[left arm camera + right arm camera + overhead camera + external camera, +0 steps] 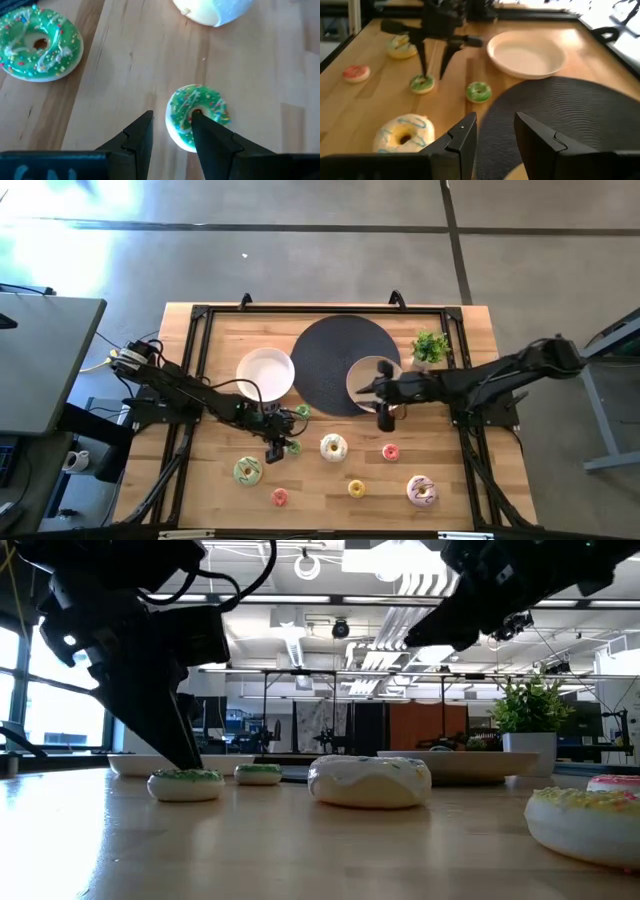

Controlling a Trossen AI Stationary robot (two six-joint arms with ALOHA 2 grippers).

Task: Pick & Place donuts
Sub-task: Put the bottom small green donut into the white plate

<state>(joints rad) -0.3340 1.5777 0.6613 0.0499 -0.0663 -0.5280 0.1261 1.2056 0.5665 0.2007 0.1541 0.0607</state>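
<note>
The left gripper grabs the small green donut by its ring's side [295, 447] next, to set it on the white plate [264, 374].
Several toy donuts lie flat on the wooden table [220, 510]. My left gripper [172, 117] is open and points down at a small green donut [197, 116], also seen in the high view [293, 447]. A second small green donut [302, 411] and a larger green one [247, 470] lie close by. A white donut [333, 447], two small pink [390, 451] ones, a small yellow [356, 488] one and a large pink one [421, 491] lie in the front half of the table. My right gripper [495, 120] is open and empty above the black disc [325, 360]. My left gripper comes at the small green donut from above, pointing down. One fingertip [197, 117] stands at the donut's hole [194, 111], and the other finger [145, 127] stands outside the ring, apart from its rim [170, 115]. The donut lies flat on the table.
One white plate [265, 373] rests on the table beside the black disc, and another [358, 375] on the disc under my right arm. A small potted plant [430, 346] stands at the far right. A black frame [190, 360] runs round the table's edges.
</note>
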